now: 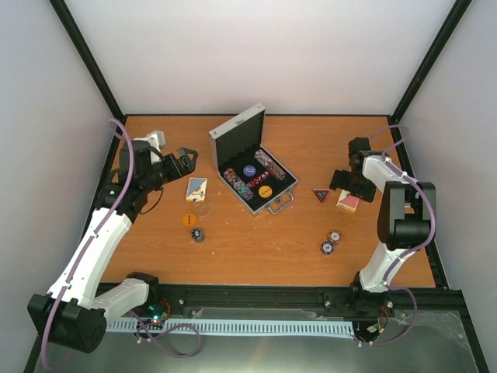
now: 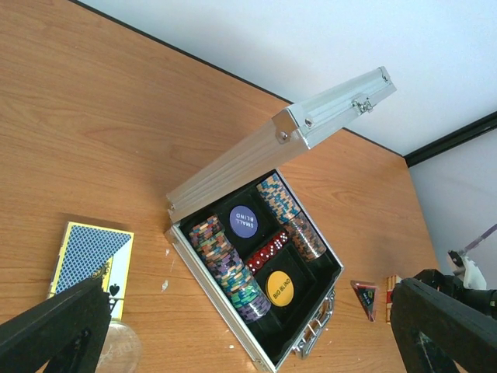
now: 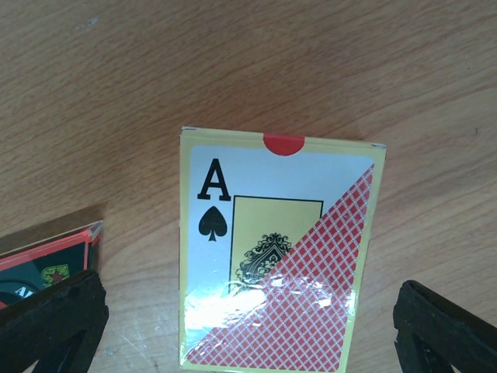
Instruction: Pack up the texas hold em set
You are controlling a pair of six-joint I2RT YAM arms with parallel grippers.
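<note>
My right gripper's fingers are above the red card box (image 1: 349,200) (image 3: 276,256) and should go lower before they close. They would miss the box if they closed now.
The silver case (image 1: 273,203) lies open at table centre with its lid (image 1: 237,132) up. It holds rows of chips (image 2: 229,268), red dice, a purple disc (image 2: 243,221) and a yellow disc (image 2: 280,288). My left gripper (image 1: 186,159) is open and empty, left of the case and above the blue card box (image 1: 196,189), which also shows in the left wrist view (image 2: 89,260). My right gripper (image 1: 342,183) is open, its fingers (image 3: 50,322) either side of the red card box (image 3: 276,256) without touching it. The dark triangular token (image 1: 320,194) lies just left of that box.
An orange disc (image 1: 188,220), a clear round piece (image 1: 202,208) and a small chip stack (image 1: 199,234) lie in front of the blue box. Two chip stacks (image 1: 330,242) lie at front right. A black frame edges the table.
</note>
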